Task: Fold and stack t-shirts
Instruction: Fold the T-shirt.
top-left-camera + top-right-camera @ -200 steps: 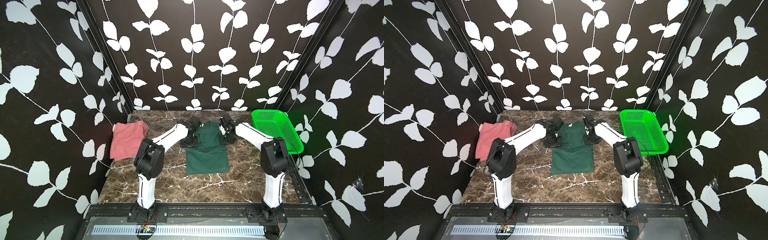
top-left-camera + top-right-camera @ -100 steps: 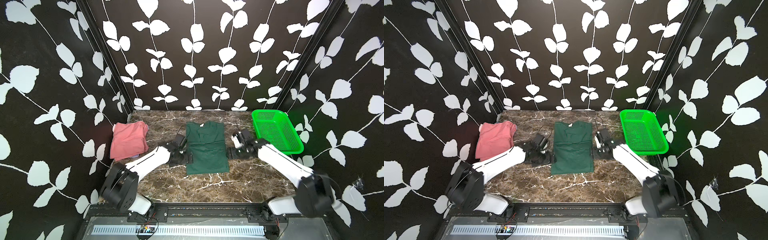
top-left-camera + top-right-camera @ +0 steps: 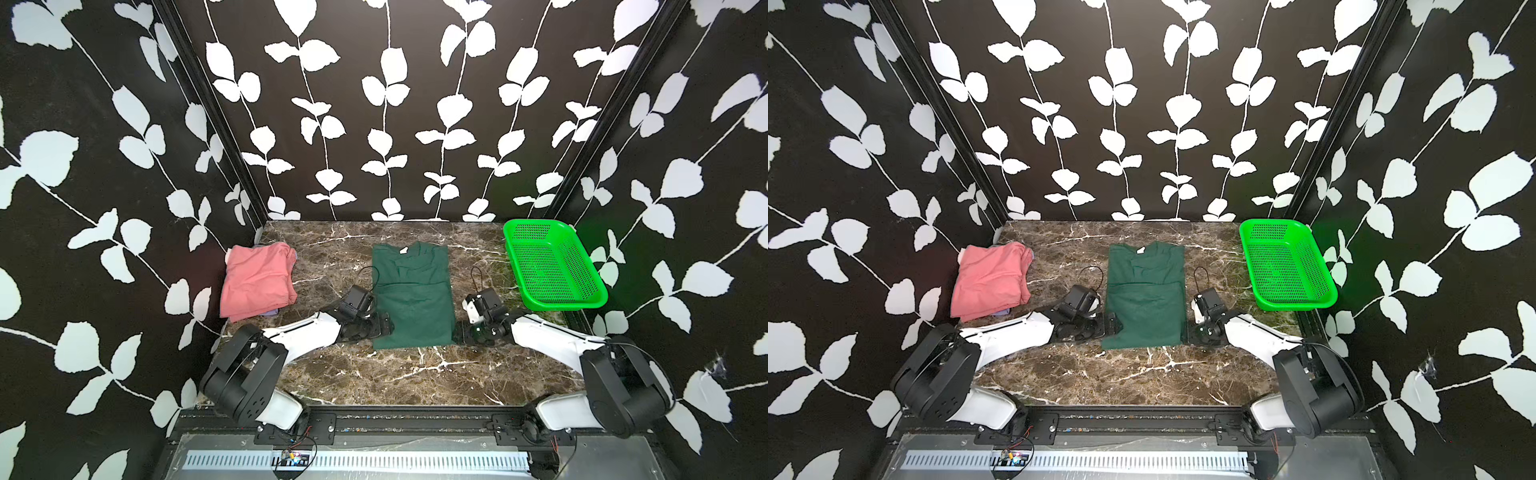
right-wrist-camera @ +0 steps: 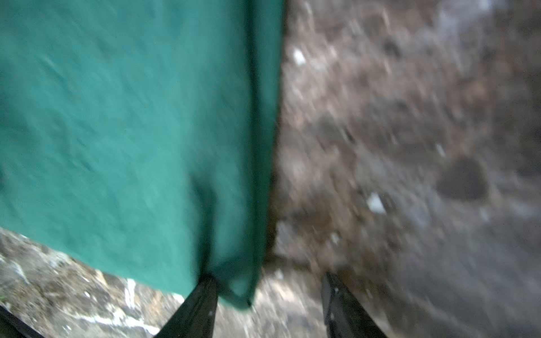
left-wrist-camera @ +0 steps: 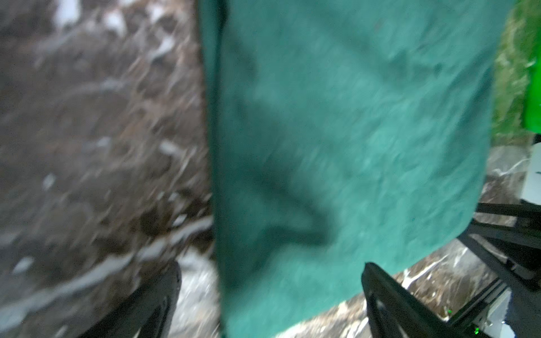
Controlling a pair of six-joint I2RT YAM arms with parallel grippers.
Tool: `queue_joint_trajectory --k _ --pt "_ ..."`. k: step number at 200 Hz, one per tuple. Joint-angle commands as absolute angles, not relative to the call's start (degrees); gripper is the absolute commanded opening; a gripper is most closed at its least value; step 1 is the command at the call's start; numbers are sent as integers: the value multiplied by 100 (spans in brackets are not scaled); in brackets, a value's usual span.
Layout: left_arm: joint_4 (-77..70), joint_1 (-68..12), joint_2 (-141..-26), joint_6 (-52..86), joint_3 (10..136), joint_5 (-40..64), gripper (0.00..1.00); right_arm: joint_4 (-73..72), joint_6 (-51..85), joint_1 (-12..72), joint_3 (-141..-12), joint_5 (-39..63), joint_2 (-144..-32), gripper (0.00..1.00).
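Observation:
The left gripper next needs to grab the dark green t-shirt by its near hem corner, so that it can fold the hem over toward the collar.
A dark green t-shirt lies flat mid-table, folded into a long strip with its collar at the far end. My left gripper is low at its near left corner and open wide, with the hem corner between the fingers. My right gripper is at the near right corner, jaws apart; the cloth's corner lies against one finger. A folded salmon-pink t-shirt rests at the left, with a lavender sliver under it.
A bright green perforated basket stands at the right edge, holding nothing that shows. The marble table is closed in by leaf-patterned walls on three sides. Both arms stretch low over the near half of the table.
Both grippers have drawn back from the collar end, along the green t-shirt's sides, to its near corners. The arms have dropped low. The shirt lies as before.

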State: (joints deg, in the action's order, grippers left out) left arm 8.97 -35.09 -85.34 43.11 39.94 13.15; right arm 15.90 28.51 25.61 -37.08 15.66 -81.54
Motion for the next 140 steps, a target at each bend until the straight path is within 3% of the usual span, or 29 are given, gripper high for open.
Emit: queue_joint_trajectory --k 1,91,140 --pt "946 -3517 -8955 4411 3847 1480 99 1189 2874 2578 -3577 1646 -8532 57" --pt "2117 -3524 -7484 4649 3309 1532 99 2418 3198 2586 -3831 2029 -7847 55" --pt "1512 -3524 -7537 4843 2852 1637 99 1694 3325 2589 -3508 2195 -8255 46"
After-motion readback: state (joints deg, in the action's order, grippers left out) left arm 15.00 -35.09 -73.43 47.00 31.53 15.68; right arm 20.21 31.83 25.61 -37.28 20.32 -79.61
